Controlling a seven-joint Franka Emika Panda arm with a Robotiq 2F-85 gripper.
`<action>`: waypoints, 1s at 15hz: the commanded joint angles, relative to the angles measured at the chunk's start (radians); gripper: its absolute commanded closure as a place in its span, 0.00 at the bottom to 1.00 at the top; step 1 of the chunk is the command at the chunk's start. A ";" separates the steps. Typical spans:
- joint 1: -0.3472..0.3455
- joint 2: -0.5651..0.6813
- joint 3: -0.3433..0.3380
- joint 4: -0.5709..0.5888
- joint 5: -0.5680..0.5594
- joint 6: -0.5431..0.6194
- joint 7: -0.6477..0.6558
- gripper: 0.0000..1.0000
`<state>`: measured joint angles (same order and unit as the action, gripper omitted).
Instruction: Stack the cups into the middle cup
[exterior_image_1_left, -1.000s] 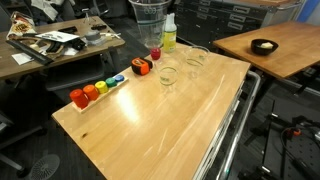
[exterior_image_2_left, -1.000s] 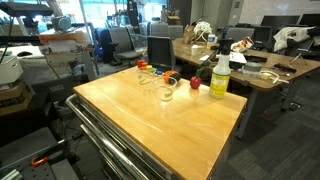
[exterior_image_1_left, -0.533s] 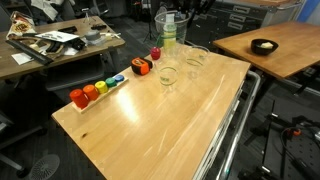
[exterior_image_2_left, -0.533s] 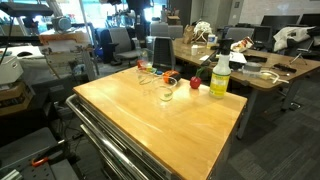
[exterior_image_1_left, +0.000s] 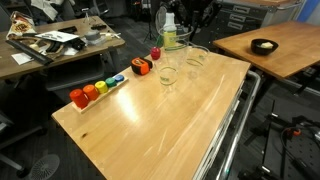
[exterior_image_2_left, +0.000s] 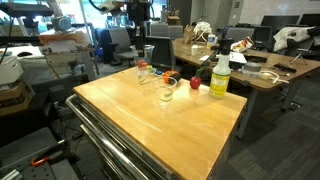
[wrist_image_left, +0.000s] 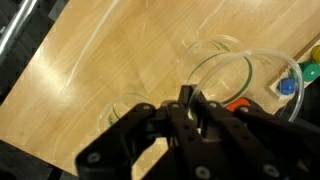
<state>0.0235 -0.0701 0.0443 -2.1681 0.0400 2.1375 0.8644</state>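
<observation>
The held cup's base is only about level with the nearer cup's rim (exterior_image_1_left: 168, 68) (wrist_image_left: 205, 43), so the held cup needs to go further down into it before my gripper releases it.
My gripper (wrist_image_left: 185, 105) is shut on the rim of a clear cup (wrist_image_left: 235, 75) and holds it in the air above the table. In an exterior view the gripper (exterior_image_1_left: 178, 14) and its cup (exterior_image_1_left: 164, 22) hang over the far end of the table, by the bottle. It also shows in an exterior view (exterior_image_2_left: 141, 22), with the cup (exterior_image_2_left: 147, 49) under it. Two more clear cups stand on the table, one nearer (exterior_image_1_left: 168, 76) and one farther (exterior_image_1_left: 196, 58). In the wrist view one cup (wrist_image_left: 213, 47) lies just beyond the held cup and another (wrist_image_left: 128, 108) is partly hidden by the fingers.
A yellow-green bottle with a white cap (exterior_image_1_left: 170, 38) (exterior_image_2_left: 220, 78) stands at the far table edge. Red and orange toy pieces (exterior_image_1_left: 142, 67) lie beside the cups, and a row of coloured pieces (exterior_image_1_left: 95, 90) runs along the side edge. Desks and chairs surround the wooden table (exterior_image_1_left: 150, 125).
The gripper with the held cup has moved down over the far end of the table, above the standing cups. The cups on the table have not moved.
</observation>
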 joint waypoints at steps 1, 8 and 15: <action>0.007 -0.005 0.007 -0.010 0.018 0.046 -0.056 0.99; 0.016 0.057 0.020 -0.018 -0.038 0.100 -0.124 0.99; 0.032 0.155 0.014 0.005 -0.033 0.205 -0.216 0.99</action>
<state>0.0440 0.0562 0.0631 -2.1839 0.0129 2.3117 0.6918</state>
